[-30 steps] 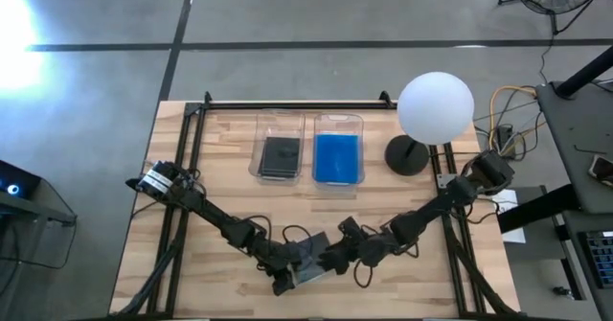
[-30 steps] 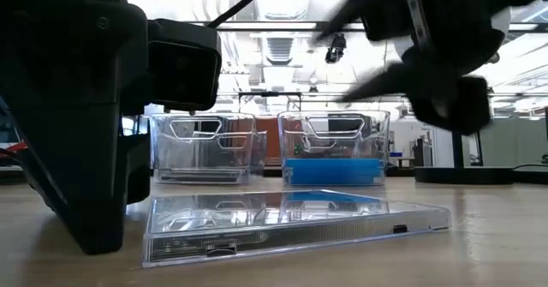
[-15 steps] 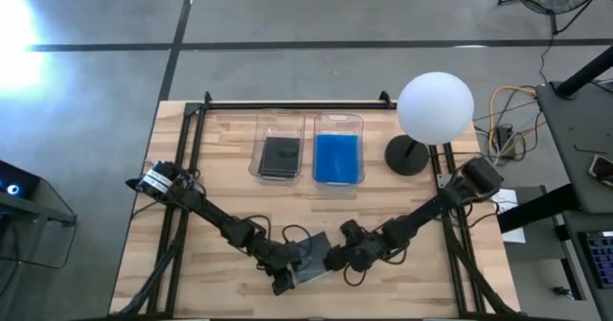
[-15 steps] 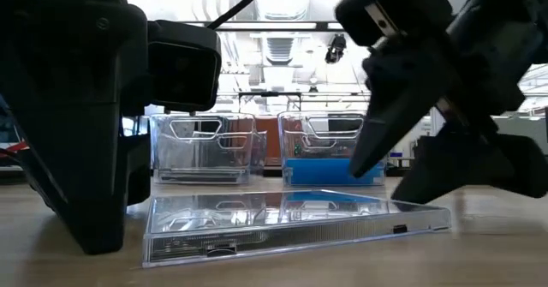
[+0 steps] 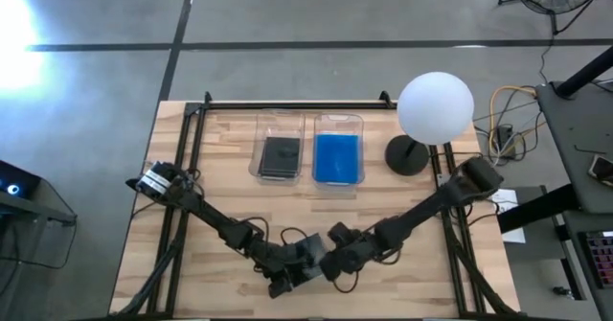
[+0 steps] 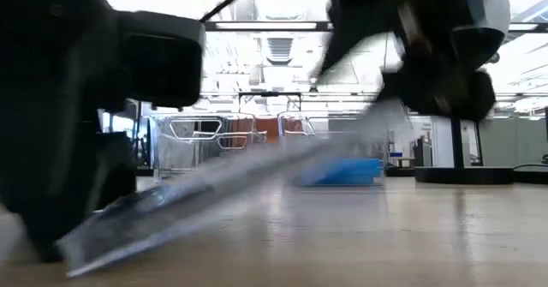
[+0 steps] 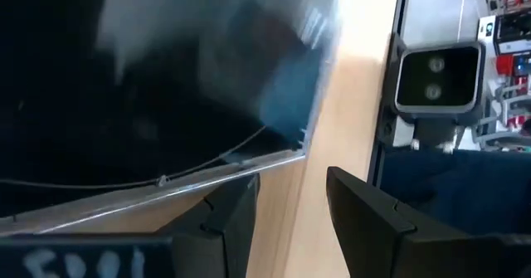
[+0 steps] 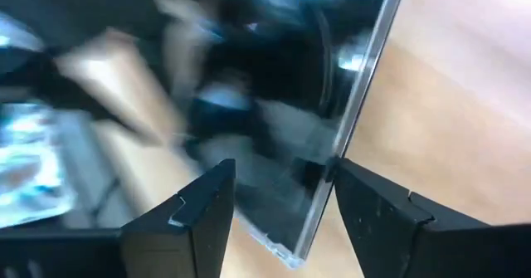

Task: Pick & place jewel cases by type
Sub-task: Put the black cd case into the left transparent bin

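Observation:
My right gripper takes hold of its raised edge next, to sort the glossy jewel case into the bin with the dark case (image 5: 280, 156).
One thin, glossy dark jewel case (image 5: 308, 254) sits near the table's near edge, between my two grippers. It is tilted. Its left edge (image 6: 77, 257) is down on the table and its right edge (image 6: 381, 116) is raised. My left gripper (image 5: 284, 278) is open at the case's low left side, with a case corner (image 7: 300, 151) just off one finger. My right gripper (image 5: 330, 261) is open at the raised side. Two clear bins stand at the far middle, one holding a dark case (image 5: 280, 156), the other blue cases (image 5: 337, 156). My left gripper stands at the case's low edge, with one fingertip (image 7: 241, 191) close under the corner; whether it touches, I cannot tell. My right gripper meets the case's raised right edge (image 8: 336, 158) at the inner side of one finger (image 8: 365, 203). The fingers come slanting from the table's right. The case is tipped up there, its opposite edge on the table.
A lamp with a white globe (image 5: 436, 105) and a dark round base (image 5: 407, 155) stands right of the bins. Black frame rails run along the table's left, right and far edges. Bare wood lies between the bins and the grippers.
My right gripper has moved toward the table's left, onto the case's right side. The case, flat on the table a second ago, has tipped: its right edge has risen while its left edge stays down by my left gripper.

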Controlling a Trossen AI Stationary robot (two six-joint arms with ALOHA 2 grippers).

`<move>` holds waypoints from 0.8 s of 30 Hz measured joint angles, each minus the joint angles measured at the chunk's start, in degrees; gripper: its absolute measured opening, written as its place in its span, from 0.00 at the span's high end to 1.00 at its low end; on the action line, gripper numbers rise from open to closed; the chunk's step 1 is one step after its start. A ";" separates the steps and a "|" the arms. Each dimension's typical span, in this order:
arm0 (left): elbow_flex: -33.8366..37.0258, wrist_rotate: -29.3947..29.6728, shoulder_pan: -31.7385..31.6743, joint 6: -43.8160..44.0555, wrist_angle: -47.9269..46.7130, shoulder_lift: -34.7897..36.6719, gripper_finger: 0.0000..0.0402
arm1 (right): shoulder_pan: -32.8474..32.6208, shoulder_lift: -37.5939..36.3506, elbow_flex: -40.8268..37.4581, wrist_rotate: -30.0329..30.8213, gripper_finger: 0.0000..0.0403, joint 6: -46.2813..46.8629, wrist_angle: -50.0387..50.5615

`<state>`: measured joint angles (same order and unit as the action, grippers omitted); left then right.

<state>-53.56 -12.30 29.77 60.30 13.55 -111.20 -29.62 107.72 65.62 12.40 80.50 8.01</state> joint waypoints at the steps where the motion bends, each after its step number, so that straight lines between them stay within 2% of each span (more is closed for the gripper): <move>1: 0.34 0.29 0.53 0.04 0.03 0.00 0.66 | 0.11 -1.03 0.47 0.02 0.51 -0.95 -0.67; 7: 1.55 2.90 2.20 1.51 0.29 -0.02 0.66 | 0.14 -2.39 2.66 0.87 0.51 -5.67 -4.80; 10: 1.65 3.27 2.20 1.70 1.46 -0.02 0.66 | 0.28 -1.06 4.13 0.81 0.51 -7.35 -11.52; 14: 1.73 3.89 2.17 1.74 2.35 -0.02 0.66 | 0.58 2.03 5.00 0.84 0.51 -8.12 -14.07; 24: 2.34 4.99 2.97 2.33 2.79 -0.02 0.66 | 0.80 5.14 7.61 -2.48 0.52 -0.78 -12.29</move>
<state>-51.22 -7.32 32.74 62.63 16.34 -111.22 -28.82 112.86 73.23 9.92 79.73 -4.27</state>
